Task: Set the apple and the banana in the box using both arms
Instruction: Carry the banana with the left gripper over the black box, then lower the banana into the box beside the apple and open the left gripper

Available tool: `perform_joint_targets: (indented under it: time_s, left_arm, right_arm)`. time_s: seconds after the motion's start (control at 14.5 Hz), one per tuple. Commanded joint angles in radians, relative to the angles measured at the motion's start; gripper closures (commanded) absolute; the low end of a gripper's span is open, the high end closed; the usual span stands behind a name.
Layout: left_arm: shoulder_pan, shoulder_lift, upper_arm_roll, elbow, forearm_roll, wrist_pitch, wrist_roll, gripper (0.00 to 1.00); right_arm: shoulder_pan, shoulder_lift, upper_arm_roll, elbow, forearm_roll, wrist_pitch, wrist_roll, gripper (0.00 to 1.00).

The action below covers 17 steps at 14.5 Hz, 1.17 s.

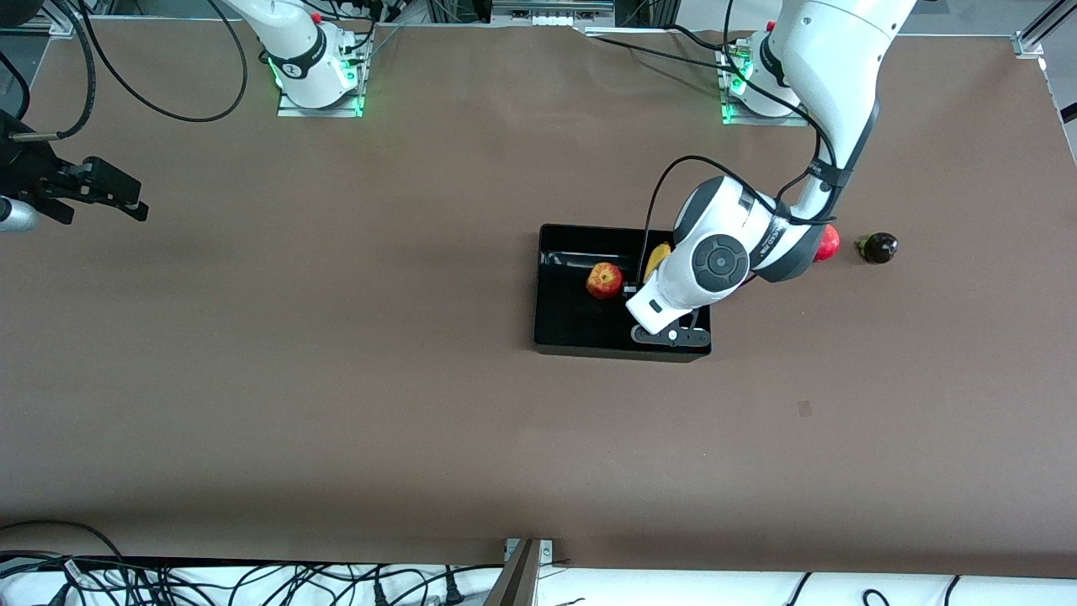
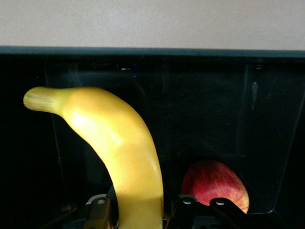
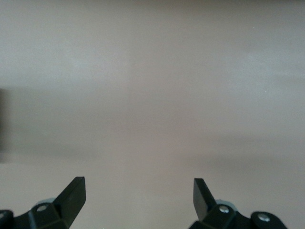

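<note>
The banana in my left gripper is still above the bottom of the box, so my left gripper should lower the banana onto the bottom of the box before it lets go.
The black box (image 1: 565,324) lies mid-table, toward the left arm's end. The apple (image 1: 603,280) lies inside it, red with pale yellow patches. My left arm reaches down into the box, and its wrist (image 1: 686,282) hides most of the banana (image 1: 657,259). In the left wrist view my left gripper (image 2: 142,215) is shut on the yellow banana (image 2: 119,148), which curves away over the box floor (image 2: 209,105), with the apple (image 2: 214,183) beside it. My right gripper (image 1: 135,206) is open and empty, held over bare table at the right arm's end; its wrist view (image 3: 139,191) shows only table.
A red fruit (image 1: 830,244), partly hidden by the left arm, and a small dark fruit (image 1: 878,247) lie on the table beside the box toward the left arm's end. Cables run along the table's near edge.
</note>
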Motion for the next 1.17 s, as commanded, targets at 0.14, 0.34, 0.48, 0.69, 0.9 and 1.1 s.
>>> perform_joint_targets:
  time_s: [0.14, 0.34, 0.48, 0.69, 0.9, 1.1]
  left_arm:
    - [0.009, 0.041, -0.004, -0.014, 0.036, 0.076, 0.017, 1.0]
    - [0.013, 0.061, -0.003, -0.014, 0.05, 0.092, 0.017, 1.0]
    - [0.016, 0.076, -0.003, -0.014, 0.086, 0.103, 0.017, 1.0]
    - [0.021, 0.082, -0.003, -0.013, 0.089, 0.105, 0.017, 0.78]
    - [0.021, 0.091, -0.003, -0.011, 0.091, 0.123, 0.017, 0.78]
    - [0.021, 0.101, -0.003, -0.01, 0.091, 0.143, 0.016, 0.77]
  right_arm:
    - [-0.007, 0.005, 0.008, 0.019, -0.014, -0.006, -0.005, 0.0]
    - [-0.007, 0.005, 0.008, 0.019, -0.014, -0.004, -0.006, 0.0]
    - [-0.007, 0.006, 0.008, 0.019, -0.014, -0.006, -0.006, 0.0]
    - [-0.007, 0.006, 0.008, 0.019, -0.015, -0.006, -0.008, 0.0]
    - [-0.007, 0.005, 0.008, 0.019, -0.015, -0.006, -0.008, 0.0]
    - [-0.009, 0.005, 0.008, 0.019, -0.015, -0.006, -0.008, 0.0]
